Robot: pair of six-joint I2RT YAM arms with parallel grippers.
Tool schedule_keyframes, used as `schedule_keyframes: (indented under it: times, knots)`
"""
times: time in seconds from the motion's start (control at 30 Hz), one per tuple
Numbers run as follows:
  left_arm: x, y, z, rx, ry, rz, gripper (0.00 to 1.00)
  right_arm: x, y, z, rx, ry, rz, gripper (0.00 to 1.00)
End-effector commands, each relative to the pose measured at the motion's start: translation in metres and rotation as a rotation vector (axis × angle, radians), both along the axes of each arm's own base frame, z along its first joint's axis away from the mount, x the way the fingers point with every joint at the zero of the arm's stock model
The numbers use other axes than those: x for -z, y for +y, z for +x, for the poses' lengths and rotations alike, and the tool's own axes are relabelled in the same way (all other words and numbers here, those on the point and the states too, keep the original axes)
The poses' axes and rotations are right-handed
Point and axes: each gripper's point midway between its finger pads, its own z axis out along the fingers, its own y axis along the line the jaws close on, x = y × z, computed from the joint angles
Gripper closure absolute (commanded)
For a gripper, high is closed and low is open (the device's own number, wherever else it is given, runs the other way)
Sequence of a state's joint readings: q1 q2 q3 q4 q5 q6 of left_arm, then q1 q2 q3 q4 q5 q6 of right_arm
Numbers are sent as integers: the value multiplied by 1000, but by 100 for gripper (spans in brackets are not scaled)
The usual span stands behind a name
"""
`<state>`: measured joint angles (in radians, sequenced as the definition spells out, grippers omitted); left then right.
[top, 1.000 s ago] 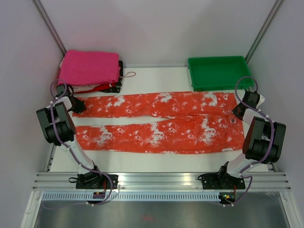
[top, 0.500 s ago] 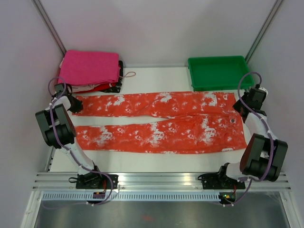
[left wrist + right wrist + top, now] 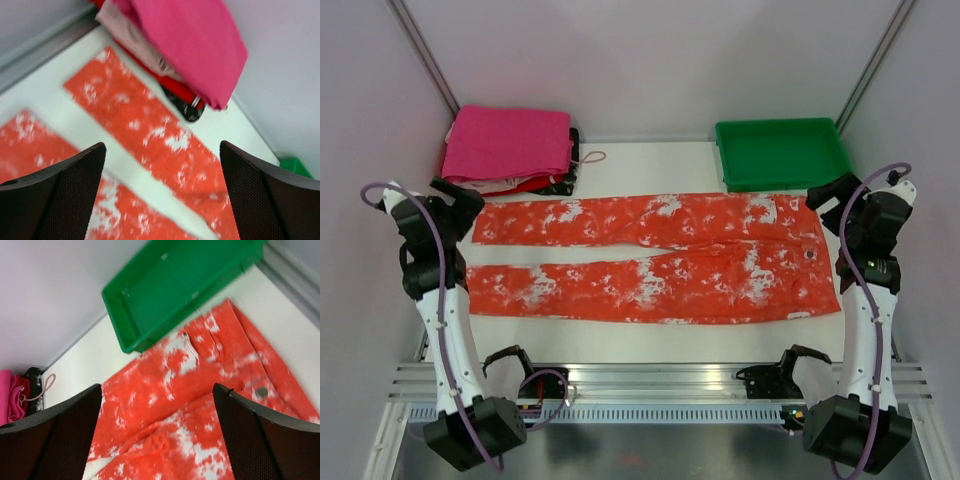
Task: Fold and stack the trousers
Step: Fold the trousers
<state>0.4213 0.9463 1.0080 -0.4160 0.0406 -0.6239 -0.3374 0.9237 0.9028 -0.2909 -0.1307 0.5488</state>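
Observation:
I should fold the near leg over onto the far leg next. The part for my right gripper to grab is the trousers' near waist corner (image 3: 834,307).
The orange-red, white-blotched trousers (image 3: 650,260) lie spread flat across the table, waist to the right and the two legs running left with a strip of table between them. My left gripper (image 3: 458,200) hangs open above the left end of the far leg and holds nothing; in the left wrist view its fingers (image 3: 55,200) frame both trouser legs (image 3: 150,130) below. My right gripper (image 3: 830,195) hangs open above the waist corner, also holding nothing. The right wrist view looks down between its fingers (image 3: 270,440) onto the waist and button area (image 3: 190,385).
A folded magenta-pink cloth (image 3: 508,142) tops a stack of clothes at the back left, also visible as the pink stack (image 3: 195,45). A green tray (image 3: 780,150) stands at the back right, its rim (image 3: 125,335) close to the waistband. Walls close in on both sides.
Both grippers have opened and let go of the trousers' ends. Both arms have risen and swung outward towards the side walls. The trousers stay flat.

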Motion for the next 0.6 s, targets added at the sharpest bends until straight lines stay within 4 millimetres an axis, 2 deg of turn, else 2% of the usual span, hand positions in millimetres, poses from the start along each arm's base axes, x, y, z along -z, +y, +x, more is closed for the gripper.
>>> schedule_keyframes:
  times: [0.0, 0.03, 0.07, 0.1, 0.13, 0.2, 0.23, 0.33, 0.37, 0.4, 0.47, 0.5, 0.57]
  knots:
    - [66, -24, -38, -28, 182, -193, 0, 65, 5, -36, 121, 245, 216, 2]
    - [71, -26, -48, -58, 199, -221, 0, 73, -14, -54, 254, 289, 193, 2]
    - [77, -27, -55, -73, 225, -230, 0, 84, -24, -71, 348, 338, 187, 2]
    - [84, -28, -61, -85, 251, -233, 0, 99, -28, -98, 450, 415, 210, 2]
    - [92, -30, -72, -93, 291, -237, 0, 94, -46, -123, 588, 400, 154, 2]
    - [104, -32, -81, -101, 339, -245, 0, 99, -48, -151, 655, 439, 124, 2]
    - [109, -35, -86, -100, 363, -255, 0, 102, -48, -156, 666, 457, 119, 2]
    - [115, -40, -89, -104, 378, -290, 0, 139, -32, -154, 626, 513, 213, 2]
    - [116, -42, -88, -93, 376, -304, 0, 158, -25, -158, 626, 544, 252, 2]
    - [115, -48, -86, -58, 373, -322, 0, 165, -22, -160, 635, 543, 281, 2]
    - [114, -52, -84, -34, 376, -329, 0, 172, -24, -166, 680, 520, 285, 2]
    - [116, -52, -85, -31, 384, -325, 0, 171, -35, -174, 743, 517, 241, 2]
    - [118, -51, -87, -36, 389, -321, 0, 177, -39, -177, 763, 529, 219, 2]
